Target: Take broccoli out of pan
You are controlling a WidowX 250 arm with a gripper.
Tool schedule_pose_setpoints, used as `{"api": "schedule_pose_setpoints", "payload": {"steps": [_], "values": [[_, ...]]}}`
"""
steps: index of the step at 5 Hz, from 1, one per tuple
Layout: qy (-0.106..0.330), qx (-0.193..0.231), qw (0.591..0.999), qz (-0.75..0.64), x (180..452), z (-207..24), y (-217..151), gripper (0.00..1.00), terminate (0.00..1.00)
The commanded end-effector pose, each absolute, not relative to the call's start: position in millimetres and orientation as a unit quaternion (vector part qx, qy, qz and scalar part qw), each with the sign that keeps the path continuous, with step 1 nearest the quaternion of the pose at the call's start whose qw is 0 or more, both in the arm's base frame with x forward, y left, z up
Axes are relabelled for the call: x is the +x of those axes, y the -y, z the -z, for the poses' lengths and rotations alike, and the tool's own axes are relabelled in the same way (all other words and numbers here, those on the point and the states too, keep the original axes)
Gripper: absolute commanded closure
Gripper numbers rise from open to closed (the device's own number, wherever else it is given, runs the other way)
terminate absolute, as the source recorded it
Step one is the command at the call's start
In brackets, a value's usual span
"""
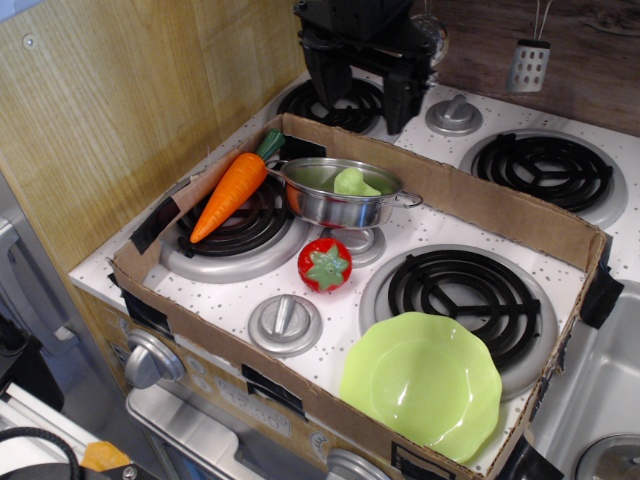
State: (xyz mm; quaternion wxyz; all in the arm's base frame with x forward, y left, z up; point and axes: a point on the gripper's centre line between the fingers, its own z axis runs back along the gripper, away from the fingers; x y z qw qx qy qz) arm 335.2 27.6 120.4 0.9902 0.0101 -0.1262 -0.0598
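My gripper lifts the broccoli by its rounded head [351, 181] out of the steel pan [335, 204] next.
The pale green broccoli [354, 182] lies inside the shiny steel pan [335, 204], which stands at the back of the cardboard-walled stove top. My black gripper [362, 92] hangs high above and behind the pan, near the top edge of the view. Its two fingers [325, 78] are spread apart and hold nothing. It touches neither the pan nor the broccoli.
An orange carrot [232, 192] lies on the left burner beside the pan. A red tomato [324, 264] sits in front of the pan. A light-green scalloped plate [421, 383] lies at the front right. A cardboard wall [500, 212] rings the area.
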Motion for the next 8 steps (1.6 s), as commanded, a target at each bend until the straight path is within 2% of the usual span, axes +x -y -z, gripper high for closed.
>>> {"api": "schedule_pose_setpoints", "payload": {"steps": [1,3,5,7,8], "values": [[0.128,0.006,0.991,0.025,357,-99,-55,0.00,0.00],[0.103,0.026,0.994,-0.011,359,-77,-58,0.00,0.00],[0.108,0.027,0.994,-0.013,364,-68,-56,0.00,0.00],[0.149,0.038,0.988,-0.010,366,-50,-55,0.00,0.00],[0.156,0.030,0.987,-0.016,367,-39,-54,0.00,0.00]]}}
